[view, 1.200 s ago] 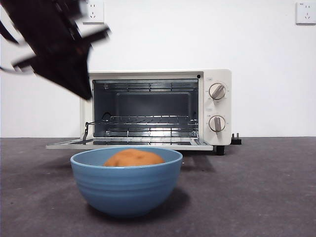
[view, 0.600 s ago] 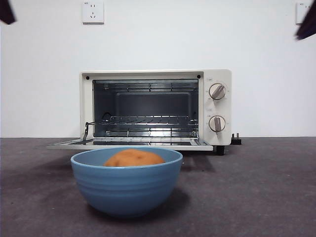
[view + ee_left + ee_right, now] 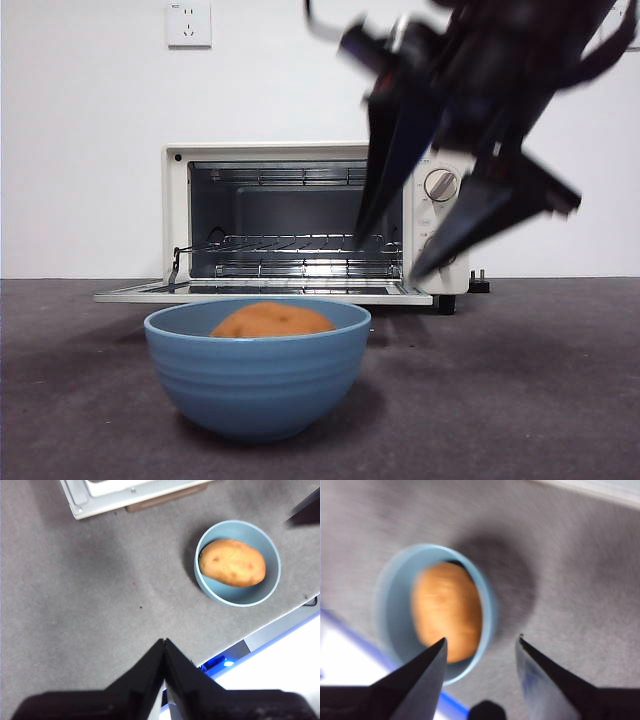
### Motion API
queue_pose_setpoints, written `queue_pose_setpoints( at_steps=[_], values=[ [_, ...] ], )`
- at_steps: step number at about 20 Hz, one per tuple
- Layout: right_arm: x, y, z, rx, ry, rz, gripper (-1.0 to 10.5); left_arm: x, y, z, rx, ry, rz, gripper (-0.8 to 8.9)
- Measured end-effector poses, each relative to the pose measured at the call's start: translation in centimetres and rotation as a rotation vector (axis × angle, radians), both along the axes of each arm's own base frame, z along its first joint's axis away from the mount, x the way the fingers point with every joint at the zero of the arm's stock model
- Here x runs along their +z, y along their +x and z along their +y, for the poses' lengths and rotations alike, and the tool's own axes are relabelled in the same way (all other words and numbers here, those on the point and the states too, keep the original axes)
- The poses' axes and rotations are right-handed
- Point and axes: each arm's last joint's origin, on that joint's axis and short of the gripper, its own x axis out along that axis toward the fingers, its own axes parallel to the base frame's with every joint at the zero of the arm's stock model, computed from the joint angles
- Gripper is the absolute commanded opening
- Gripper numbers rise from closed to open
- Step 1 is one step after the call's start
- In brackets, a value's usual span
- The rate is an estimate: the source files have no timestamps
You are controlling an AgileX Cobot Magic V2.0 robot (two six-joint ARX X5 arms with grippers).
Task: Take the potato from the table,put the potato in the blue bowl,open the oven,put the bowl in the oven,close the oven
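Note:
The blue bowl is far wider than my open fingers and its side is narrow, so next I will grab the blue bowl (image 3: 255,390) by its rim (image 3: 362,322) with my right gripper.
The orange-brown potato (image 3: 270,320) lies in the blue bowl (image 3: 255,390), which stands on the table (image 3: 520,380) in front of the oven (image 3: 440,160). The oven's door (image 3: 260,294) is folded down flat and the inside rack shows. My right gripper (image 3: 388,258) hangs open and motion-blurred, above and to the right of the bowl. In its wrist view the right gripper (image 3: 481,638) has its jaws spread over the bowl's (image 3: 395,580) rim beside the potato (image 3: 447,610). My left gripper (image 3: 164,641) is shut and empty, high over the table, away from the bowl (image 3: 260,592) and potato (image 3: 232,562).
The open oven door (image 3: 100,502) and its beige handle (image 3: 165,497) reach toward the bowl. The table's front edge (image 3: 280,625) runs close below the bowl in the left wrist view. A black plug (image 3: 478,283) sits right of the oven.
The left arm rose out of the front view at the upper left. The right arm swung down from the upper right toward the bowl with its jaws open. Bowl and potato stayed put.

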Motion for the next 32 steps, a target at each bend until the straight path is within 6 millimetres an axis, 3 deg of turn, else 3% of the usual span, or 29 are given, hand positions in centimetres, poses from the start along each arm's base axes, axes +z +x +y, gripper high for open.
queue_pose_setpoints(
  at_steps=[5, 17, 18, 20, 22, 26, 32],
  values=[
    [-2.8, 0.4, 1.6, 0.013, -0.047, 0.076, 2.3, 0.4, -0.9, 0.5, 0.0, -0.018, -0.035, -0.06],
    [-3.6, -0.2, 3.0, -0.049, -0.104, 0.055, 2.1, 0.3, -1.2, 0.6, 0.0, -0.012, -0.023, -0.06],
    [-3.9, 0.0, 3.1, -0.061, -0.116, 0.06, 1.8, 0.3, -1.2, 0.6, 0.0, -0.012, -0.023, -0.05],
    [-4.5, 0.1, 3.2, -0.073, -0.135, 0.078, -0.2, 0.3, -1.2, 0.6, 0.0, -0.012, -0.023, -0.05],
    [-4.5, 0.1, 3.4, -0.072, -0.134, 0.079, -0.1, 0.3, -1.4, 0.7, 0.0, -0.011, -0.02, -0.05],
    [-3.4, 0.4, 3.7, -0.079, -0.137, 0.085, -0.1, 0.5, -1.7, 0.9, 0.0, -0.019, -0.036, -0.06],
    [3.7, 2.4, 5.2, -0.131, -0.141, -0.056, -0.1, 0.3, -2.0, 1.1, 0.0, -0.008, -0.015, -0.05]
  ],
)
